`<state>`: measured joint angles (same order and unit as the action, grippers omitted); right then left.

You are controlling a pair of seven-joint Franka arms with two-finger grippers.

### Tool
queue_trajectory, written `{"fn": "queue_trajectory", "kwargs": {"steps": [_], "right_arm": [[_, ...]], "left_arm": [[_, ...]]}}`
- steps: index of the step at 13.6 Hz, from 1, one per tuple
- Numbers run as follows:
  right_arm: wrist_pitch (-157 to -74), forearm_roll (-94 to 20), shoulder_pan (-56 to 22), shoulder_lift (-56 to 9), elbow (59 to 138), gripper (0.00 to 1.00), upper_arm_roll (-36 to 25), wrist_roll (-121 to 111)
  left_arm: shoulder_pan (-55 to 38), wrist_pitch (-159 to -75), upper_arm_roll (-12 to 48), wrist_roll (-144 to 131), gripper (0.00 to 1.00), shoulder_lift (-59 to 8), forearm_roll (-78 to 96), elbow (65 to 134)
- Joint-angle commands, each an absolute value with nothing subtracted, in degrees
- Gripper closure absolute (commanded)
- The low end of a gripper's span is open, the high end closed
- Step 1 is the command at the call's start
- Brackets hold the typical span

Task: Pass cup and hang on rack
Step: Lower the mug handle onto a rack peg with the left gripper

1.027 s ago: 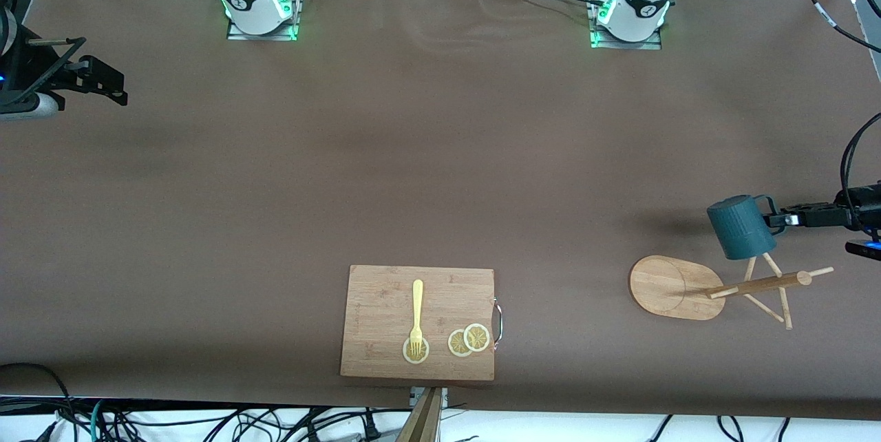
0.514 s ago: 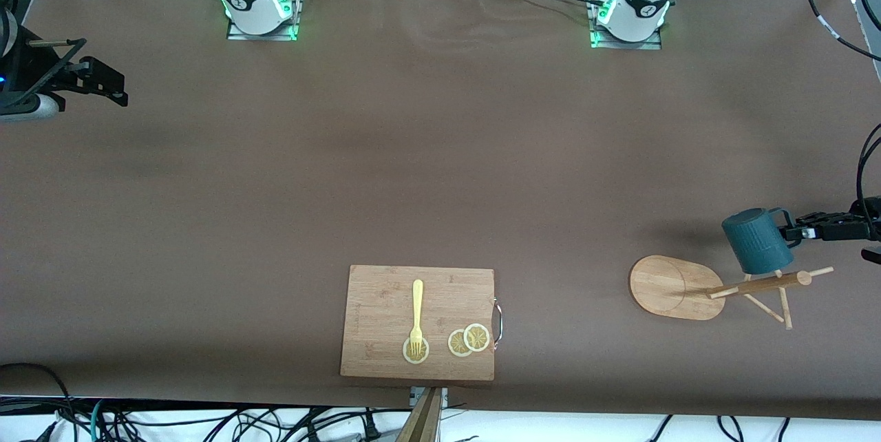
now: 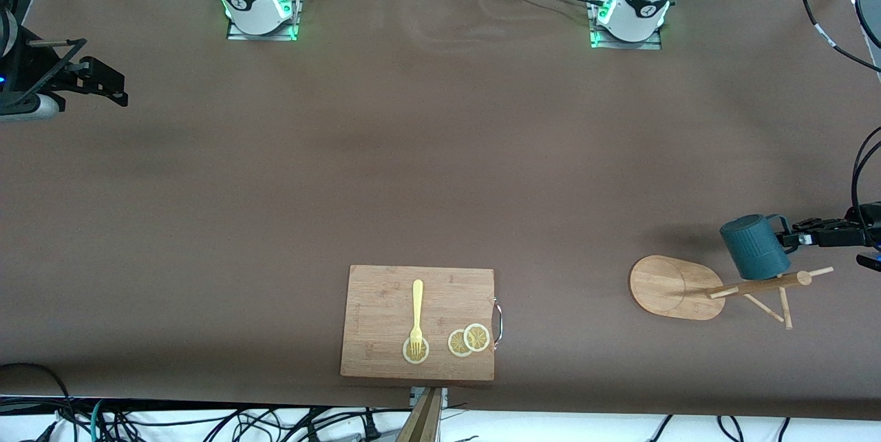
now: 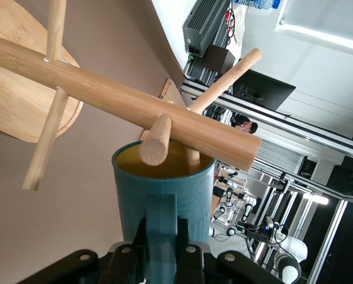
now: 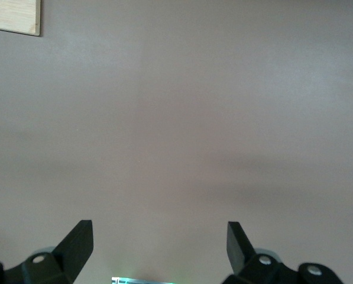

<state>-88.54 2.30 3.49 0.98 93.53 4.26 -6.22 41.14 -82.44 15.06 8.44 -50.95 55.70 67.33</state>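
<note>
The peg reaches inside the cup's opening, so the cup would hang on the rack and my left gripper should open its fingers.
The dark teal cup hangs in the air by its loop handle, gripped by my left gripper, right above the rack's pole. In the left wrist view the gripper is shut on the handle. The cup shows its yellowish inside, and the end of a peg sits at the cup's mouth. The rack's oval base also shows in the left wrist view. My right gripper waits open and empty at the right arm's end of the table, its fingertips over bare table.
A wooden cutting board lies near the front edge with a yellow fork and lemon slices on it. Its corner shows in the right wrist view. Brown table cover lies all round.
My left gripper has carried the cup down and toward the rack's pole, from above the pegs to right at a peg's end. The right arm has not moved.
</note>
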Motion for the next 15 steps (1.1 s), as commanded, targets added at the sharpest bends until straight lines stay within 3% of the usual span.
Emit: {"fn": "queue_trajectory", "kwargs": {"steps": [1,3,5,6,7,11,15], "right_arm": [[-88.15,2.11,3.78,0.26,92.20,0.00,4.48,-7.12],[-88.15,2.11,3.78,0.26,92.20,0.00,4.48,-7.12],[-88.15,2.02,3.78,0.26,92.20,0.00,4.48,-7.12],[-88.15,2.02,3.78,0.26,92.20,0.00,4.48,-7.12],[-88.15,2.02,3.78,0.26,92.20,0.00,4.48,-7.12],[-88.07,2.02,3.78,0.26,92.20,0.00,4.48,-7.12],[-88.15,2.02,3.78,0.26,92.20,0.00,4.48,-7.12]], "left_arm": [[40.96,-81.39,14.85,7.21,0.89,-52.29,55.46,64.51],[41.22,-81.30,14.85,7.21,0.88,-52.47,55.46,64.51],[41.22,-81.30,14.77,7.21,0.55,-52.73,55.63,64.42],[41.22,-81.21,14.77,7.21,0.15,-52.65,55.63,64.51],[41.22,-81.21,14.77,7.21,0.00,-52.73,55.72,64.42],[40.87,-77.62,13.72,7.03,0.00,-52.12,54.33,62.05],[37.71,-71.81,14.33,7.03,0.00,-48.35,41.07,57.05]]}}
